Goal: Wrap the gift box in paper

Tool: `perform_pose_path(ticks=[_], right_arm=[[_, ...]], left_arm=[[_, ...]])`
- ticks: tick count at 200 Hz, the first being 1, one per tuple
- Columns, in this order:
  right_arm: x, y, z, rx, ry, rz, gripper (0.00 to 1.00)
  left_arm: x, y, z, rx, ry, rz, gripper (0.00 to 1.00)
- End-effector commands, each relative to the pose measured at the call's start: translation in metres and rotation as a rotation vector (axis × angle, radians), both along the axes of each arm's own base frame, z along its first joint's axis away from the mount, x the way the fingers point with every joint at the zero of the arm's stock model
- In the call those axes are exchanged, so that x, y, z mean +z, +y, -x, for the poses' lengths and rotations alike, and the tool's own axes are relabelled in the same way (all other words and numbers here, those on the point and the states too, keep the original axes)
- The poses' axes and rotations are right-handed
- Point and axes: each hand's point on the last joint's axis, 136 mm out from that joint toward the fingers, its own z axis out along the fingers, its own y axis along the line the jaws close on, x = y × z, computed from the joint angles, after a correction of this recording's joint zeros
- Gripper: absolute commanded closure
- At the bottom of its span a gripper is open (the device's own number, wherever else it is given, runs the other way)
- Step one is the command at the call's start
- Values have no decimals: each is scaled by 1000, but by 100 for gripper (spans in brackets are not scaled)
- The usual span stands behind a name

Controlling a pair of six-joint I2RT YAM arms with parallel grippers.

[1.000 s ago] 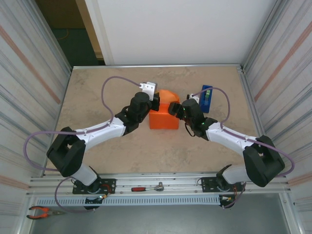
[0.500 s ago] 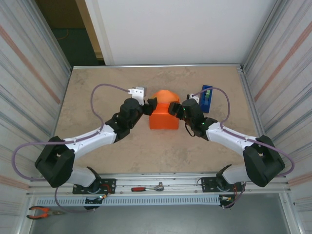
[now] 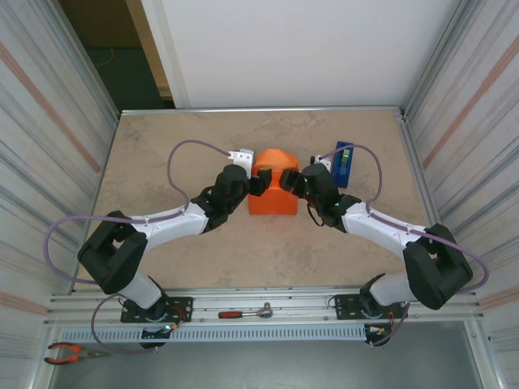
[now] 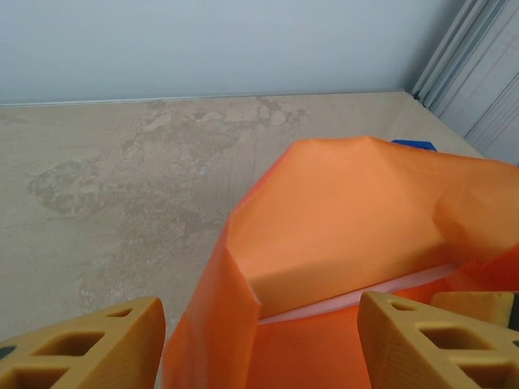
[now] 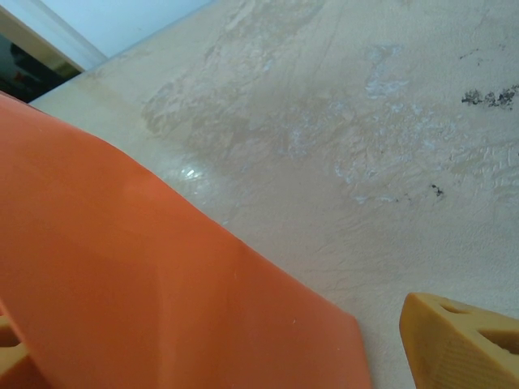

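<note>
I need to move my open right gripper off to the right next and close it empty beside the gift box's end, not grab the orange paper's end flap (image 5: 272, 339) with it.
The orange paper (image 3: 272, 194) is folded up around the gift box in the middle of the table, its far flap rising to a peak. In the left wrist view a pale strip of the gift box (image 4: 357, 297) shows between the paper (image 4: 357, 211) folds. My left gripper (image 3: 259, 183) is open at the bundle's left end, its yellow fingers (image 4: 89, 344) either side of the folded corner. At the right end my right gripper (image 3: 293, 180) is open too, with a flap of paper (image 5: 138, 284) lying between its jaws and bare table next to the right finger (image 5: 462, 340).
A blue tape dispenser (image 3: 344, 164) stands just right of the bundle, behind my right arm. Beige tabletop (image 3: 162, 162) lies open left and front. Corrugated metal walls enclose both sides. A red-handled tool (image 3: 243, 312) lies on the front rail.
My left gripper has opened, letting go of the paper at the box's upper left. It drew back leftward, then returned to the box's left end. The right arm barely moved.
</note>
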Motion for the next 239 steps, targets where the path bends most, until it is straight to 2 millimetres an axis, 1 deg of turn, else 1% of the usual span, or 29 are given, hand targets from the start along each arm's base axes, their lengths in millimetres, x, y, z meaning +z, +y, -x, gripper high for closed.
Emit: perform_pose_path(ticks=[1, 18, 46, 78, 105, 118, 129, 152, 161, 184, 205, 209, 226, 232, 239], right_arm=[[-62, -22, 29, 26, 215, 188, 13], [-56, -20, 26, 46, 210, 191, 13], [-34, -18, 17, 87, 203, 169, 12], [0, -19, 9, 118, 171, 127, 11], [31, -28, 10, 109, 118, 75, 9], [43, -36, 12, 84, 94, 54, 9], [50, -47, 14, 46, 83, 40, 9], [54, -67, 14, -21, 81, -29, 9], [51, -71, 13, -36, 93, -57, 9], [43, -75, 11, -43, 123, -132, 11], [36, -71, 10, -31, 136, -155, 16], [34, -70, 10, -32, 139, -158, 18], [27, -65, 8, -21, 156, -169, 29], [25, -63, 7, -16, 159, -171, 36], [21, -61, 6, -11, 166, -171, 45]], left_arm=[[0, -5, -3, 23, -1, -21, 35], [-10, -5, -3, 50, 11, -67, 35], [-24, -1, -3, 95, 40, -138, 35], [-33, 2, -1, 122, 52, -183, 35], [-37, 3, 3, 136, 53, -209, 35], [-38, 4, 4, 141, 54, -214, 35], [-41, 4, 5, 146, 57, -220, 35], [-43, 4, 5, 152, 60, -224, 35], [-44, 3, 5, 152, 60, -224, 36], [-46, 2, 4, 151, 64, -229, 36], [-45, 1, 4, 149, 63, -230, 36], [-46, 1, 4, 149, 65, -231, 36], [-46, 1, 4, 149, 65, -235, 36], [-47, 1, 4, 148, 65, -237, 37], [-46, 0, 4, 148, 66, -234, 36]])
